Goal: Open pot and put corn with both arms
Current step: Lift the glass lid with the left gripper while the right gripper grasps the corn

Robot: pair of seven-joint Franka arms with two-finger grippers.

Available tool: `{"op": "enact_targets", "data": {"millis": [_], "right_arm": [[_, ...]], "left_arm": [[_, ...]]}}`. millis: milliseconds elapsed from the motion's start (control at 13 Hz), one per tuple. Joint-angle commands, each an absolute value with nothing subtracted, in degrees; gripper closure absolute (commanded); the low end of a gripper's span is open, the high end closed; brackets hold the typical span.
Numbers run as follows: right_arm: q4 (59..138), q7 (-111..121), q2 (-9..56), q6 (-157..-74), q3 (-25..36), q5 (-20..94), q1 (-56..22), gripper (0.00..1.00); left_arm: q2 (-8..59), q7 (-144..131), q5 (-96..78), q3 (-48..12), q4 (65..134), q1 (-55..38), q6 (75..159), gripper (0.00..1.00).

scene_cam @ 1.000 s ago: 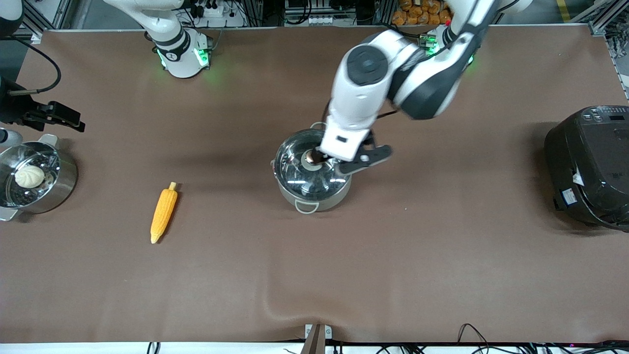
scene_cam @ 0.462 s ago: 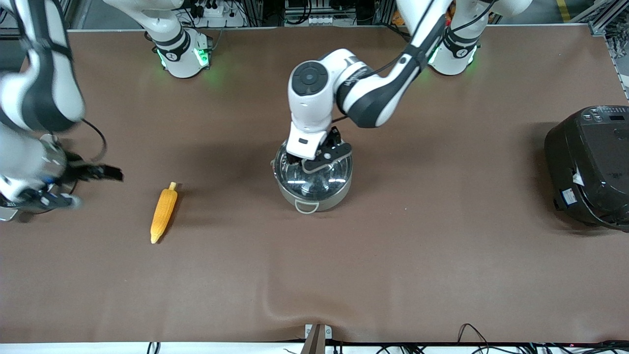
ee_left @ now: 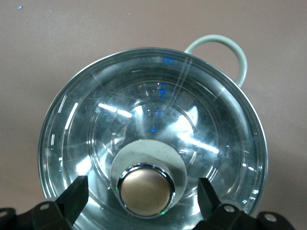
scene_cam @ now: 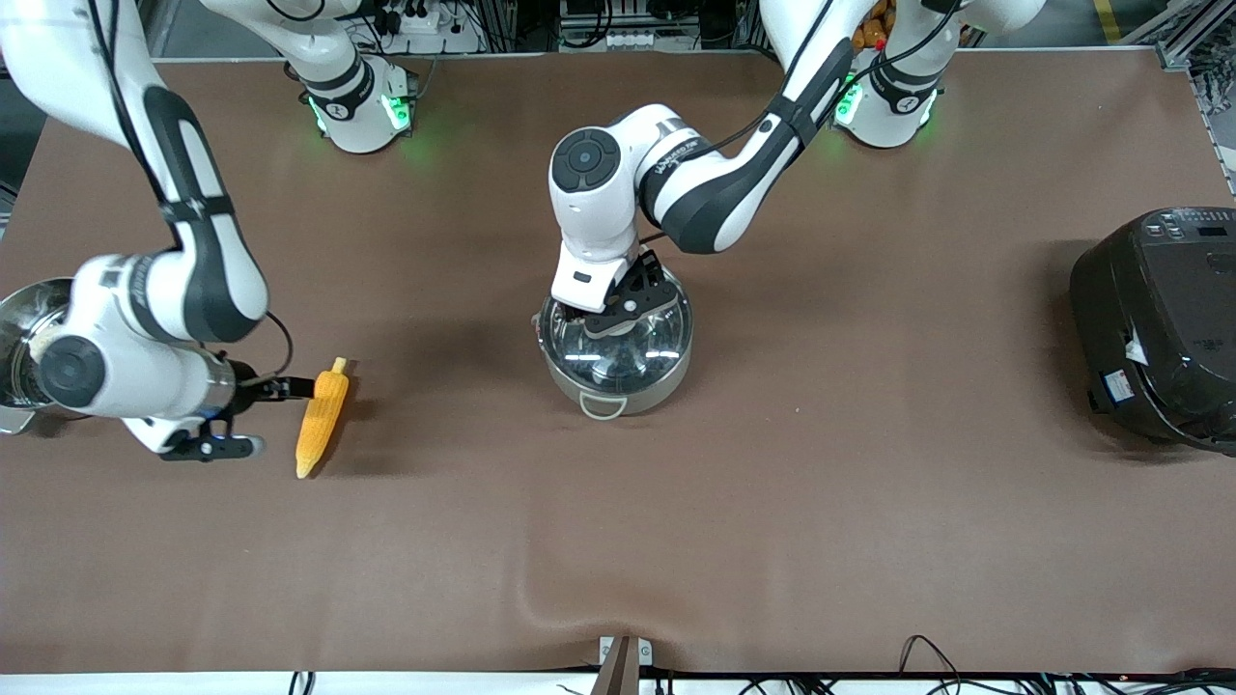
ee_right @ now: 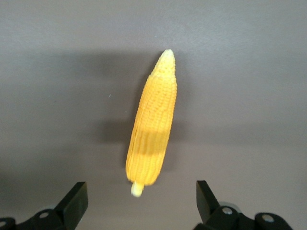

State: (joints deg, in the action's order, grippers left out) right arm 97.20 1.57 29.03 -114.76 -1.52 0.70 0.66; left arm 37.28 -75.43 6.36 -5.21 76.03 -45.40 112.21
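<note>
The fingers stand on both sides of the round knob (ee_left: 146,191) over the glass lid (ee_left: 144,105), so my left gripper is ready to close on it now.
The steel pot (scene_cam: 632,393) stands mid-table with its glass lid (scene_cam: 618,347) on. My left gripper (scene_cam: 618,307) hangs over the lid, open, with one finger on each side of the round knob (ee_left: 146,193) and not touching it; in the left wrist view the gripper (ee_left: 142,195) straddles the knob. The yellow-orange corn (scene_cam: 322,417) lies on the table toward the right arm's end. My right gripper (scene_cam: 257,417) is open and empty, low beside the corn. In the right wrist view the corn (ee_right: 152,124) lies just ahead of the gripper (ee_right: 139,197), pale stub end nearest.
A steel steamer pan (scene_cam: 19,319) sits at the right arm's end, mostly hidden by that arm. A big black rice cooker (scene_cam: 1159,328) stands at the left arm's end. The brown table cover (scene_cam: 618,541) has a ripple near the front edge.
My right arm swung from the steamer pan over to the corn. My left gripper centred itself over the lid knob.
</note>
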Motion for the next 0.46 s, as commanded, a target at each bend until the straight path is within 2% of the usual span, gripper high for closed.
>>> {"op": "enact_targets", "data": {"millis": [0,77,231,308,385], "right_arm": [[95.9,1.9,34.2,-118.7,-1.3,0.2,0.8,0.00],[95.9,2.0,35.9,-120.8,-1.3,0.1,0.8,0.00],[96.0,2.0,37.7,-123.0,-1.3,0.1,0.8,0.00],[96.0,2.0,38.2,-123.7,-1.2,0.1,0.8,0.00],[96.1,2.0,38.5,-123.9,-1.2,0.1,0.9,0.20]], "left_arm": [[37.6,-76.0,7.9,-5.2,75.0,-45.7,110.8,0.05],[37.7,-76.0,7.9,-5.2,75.1,-45.8,110.8,0.12],[37.9,-75.9,7.9,-5.3,75.2,-45.7,110.8,0.17],[38.1,-75.9,7.7,-5.3,75.2,-45.8,110.8,0.22],[38.1,-75.9,7.6,-5.3,75.2,-45.8,110.8,0.29]]}}
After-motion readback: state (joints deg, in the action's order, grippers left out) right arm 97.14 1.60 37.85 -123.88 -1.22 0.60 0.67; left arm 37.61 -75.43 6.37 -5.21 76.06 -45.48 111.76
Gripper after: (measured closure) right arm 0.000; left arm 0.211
